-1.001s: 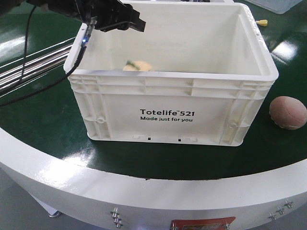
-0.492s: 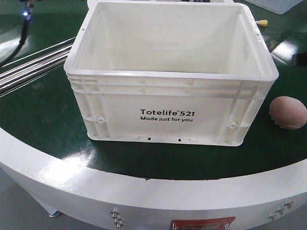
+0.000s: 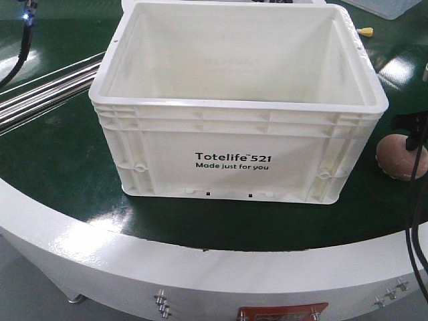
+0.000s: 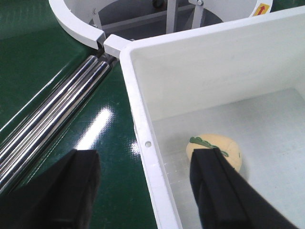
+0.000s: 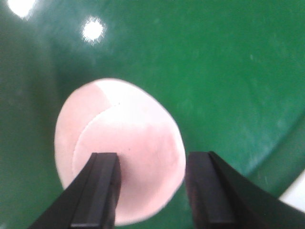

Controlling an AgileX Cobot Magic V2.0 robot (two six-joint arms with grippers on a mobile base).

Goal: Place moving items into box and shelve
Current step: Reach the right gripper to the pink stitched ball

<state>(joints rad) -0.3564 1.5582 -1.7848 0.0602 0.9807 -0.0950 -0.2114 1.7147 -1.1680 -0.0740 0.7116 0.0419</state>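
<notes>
The pink round item should go into the white crate [image 3: 237,100], so the robot's right gripper next needs to grab the item by its rounded body [image 3: 399,158].
The box [image 3: 234,107] is a large white crate printed "Totelife 521", standing on the green belt. In the left wrist view a pale beige item with a green stem [image 4: 217,147] lies on the box floor; the front view hides it behind the box wall. My left gripper [image 4: 145,160] is open, raised well above the box's left rim [image 4: 143,129], holding nothing. A reddish-brown item [image 3: 400,159] sits on the belt right of the box. My right gripper [image 5: 153,162] hangs open just over this item [image 5: 119,143], its dark body [image 3: 413,134] at the frame's right edge.
Shiny metal rollers [image 3: 47,87] run along the belt left of the box. The white curved table edge [image 3: 134,261] lies in front. A small yellow piece [image 3: 365,31] and a pale bin [image 3: 394,7] sit at the back right.
The left arm has pulled away from above the box toward the left, mostly out of the front view. The right gripper has come in at the right, over the reddish-brown item.
</notes>
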